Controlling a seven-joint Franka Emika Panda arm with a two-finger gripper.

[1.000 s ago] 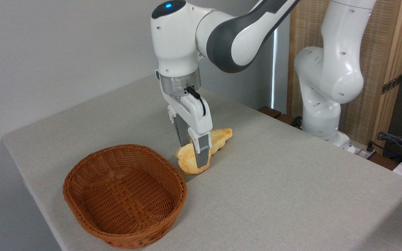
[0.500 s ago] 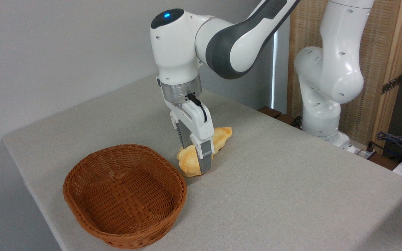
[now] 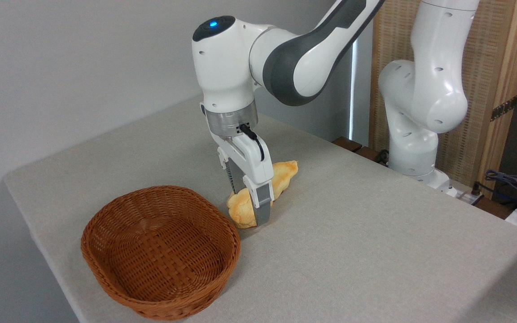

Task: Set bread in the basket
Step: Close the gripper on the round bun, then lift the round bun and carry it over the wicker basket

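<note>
Next, my gripper grabs the small bun by its rounded sides, to put bread into the basket point(image 3: 159, 251).
The bread point(image 3: 242, 211), a round golden bun with a separate long bread behind it, lies on the table just right of the basket's far rim. My gripper point(image 3: 250, 210) is lowered over it, open, with its fingers on either side of the bun. The near finger point(image 3: 262, 207) covers the bun's right side and reaches almost to the tabletop. The far finger point(image 3: 234, 176) stands behind the bun. The bun rests on the table. The basket point(image 3: 159, 251), reddish-brown woven wicker, sits empty at the front left.
A second, long bread's tapered end shows behind the near finger. The arm's white base point(image 3: 413, 148) stands at the table's back right. The table's left edge point(image 3: 38, 224) runs close to the basket. Cables point(image 3: 510, 184) lie at far right.
The gripper has come down around the bun, its near finger now reaching almost to the table. The bun and the basket have stayed in place.
</note>
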